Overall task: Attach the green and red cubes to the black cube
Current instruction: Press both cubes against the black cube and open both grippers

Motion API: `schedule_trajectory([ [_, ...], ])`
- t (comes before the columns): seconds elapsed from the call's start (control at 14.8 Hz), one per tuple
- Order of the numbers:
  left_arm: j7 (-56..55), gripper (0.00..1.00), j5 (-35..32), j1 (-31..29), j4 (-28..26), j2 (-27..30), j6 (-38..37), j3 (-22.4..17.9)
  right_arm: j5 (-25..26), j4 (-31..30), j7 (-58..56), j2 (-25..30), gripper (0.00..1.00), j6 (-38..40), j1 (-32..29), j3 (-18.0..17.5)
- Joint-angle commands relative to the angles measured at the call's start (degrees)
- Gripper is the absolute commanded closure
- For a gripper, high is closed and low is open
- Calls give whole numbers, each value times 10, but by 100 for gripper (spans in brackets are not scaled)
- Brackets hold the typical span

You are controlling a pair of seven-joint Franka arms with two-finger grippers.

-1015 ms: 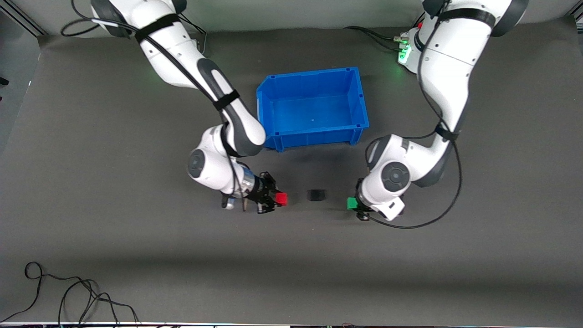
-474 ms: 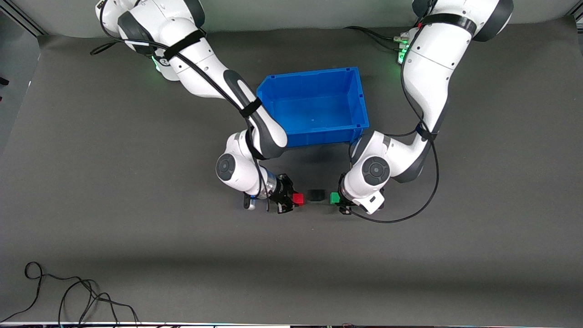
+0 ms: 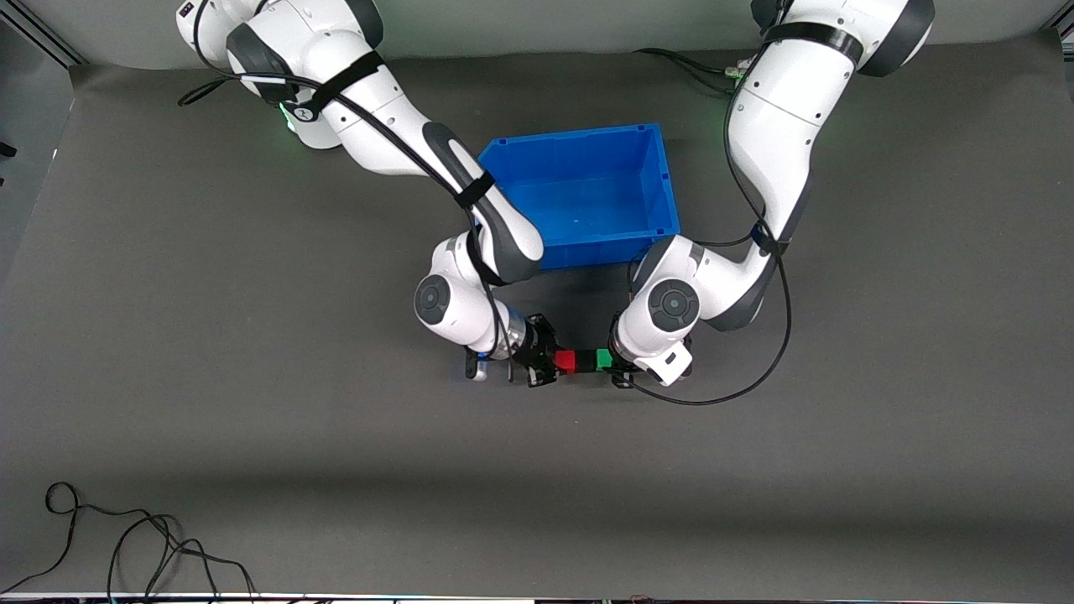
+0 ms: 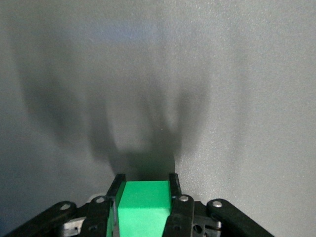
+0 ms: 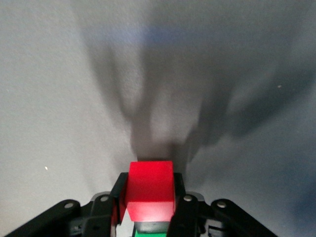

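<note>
The green cube [image 3: 602, 360] sits flush against the black cube [image 3: 583, 361], so it is now time for my left gripper to open and release the green cube.
My right gripper [image 3: 560, 361] is shut on the red cube [image 3: 565, 361] and my left gripper [image 3: 607, 361] is shut on the green cube [image 3: 602, 360]. Both press against the black cube [image 3: 583, 361], which sits between them low over the grey mat, nearer the front camera than the blue bin. The three cubes form one touching row. In the right wrist view the red cube [image 5: 150, 186] sits between the fingers, with a sliver of the black cube [image 5: 154, 226] against it. In the left wrist view the green cube [image 4: 144, 207] fills the fingers and hides the black cube.
The blue bin [image 3: 587, 251] stands open just farther from the front camera than the cubes, between the two arms. A loose black cable [image 3: 126, 545] lies near the front edge at the right arm's end of the table.
Both grippers have moved inward toward each other with their cubes. The gaps beside the black cube have closed, and red and green now touch it.
</note>
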State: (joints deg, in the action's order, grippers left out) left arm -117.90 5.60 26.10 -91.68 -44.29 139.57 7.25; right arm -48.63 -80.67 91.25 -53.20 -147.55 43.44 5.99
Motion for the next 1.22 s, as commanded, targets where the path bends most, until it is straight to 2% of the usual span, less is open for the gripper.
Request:
schedule_trajectory([
  [0.0, -12, 77, 6, 11, 12, -8, 3, -10, -10, 20, 10, -13, 54, -9, 4, 3],
  [0.07, -11, 55, 5, 10, 13, -8, 3, -11, -11, 20, 10, -13, 25, -9, 4, 3],
  [0.14, -11, 38, 5, 10, 13, -8, 3, -11, -11, 20, 10, -12, 1, -9, 4, 3],
  [0.2, -10, 6, 0, 10, 13, -8, 3, -11, -11, 20, 7, -9, 0, -9, 3, 3],
  [0.27, -8, 0, -2, 9, 13, -6, 1, -11, -12, 21, 6, -5, 0, -9, 0, 3],
  [0.47, 0, 0, -6, -4, 9, 13, -22, -18, -9, 19, 6, 15, 0, 9, -15, 9],
  [0.61, 61, 0, -12, -28, 9, 38, -70, -18, -1, 19, 2, 43, 0, 68, -40, 15],
  [0.95, 280, 0, -11, -102, -40, 142, -184, -18, 92, 19, -25, 150, 0, 298, -50, 113],
  [1.15, 391, 0, -14, -150, -74, 205, -235, -21, 108, 18, -123, 208, 0, 427, -49, 183],
])
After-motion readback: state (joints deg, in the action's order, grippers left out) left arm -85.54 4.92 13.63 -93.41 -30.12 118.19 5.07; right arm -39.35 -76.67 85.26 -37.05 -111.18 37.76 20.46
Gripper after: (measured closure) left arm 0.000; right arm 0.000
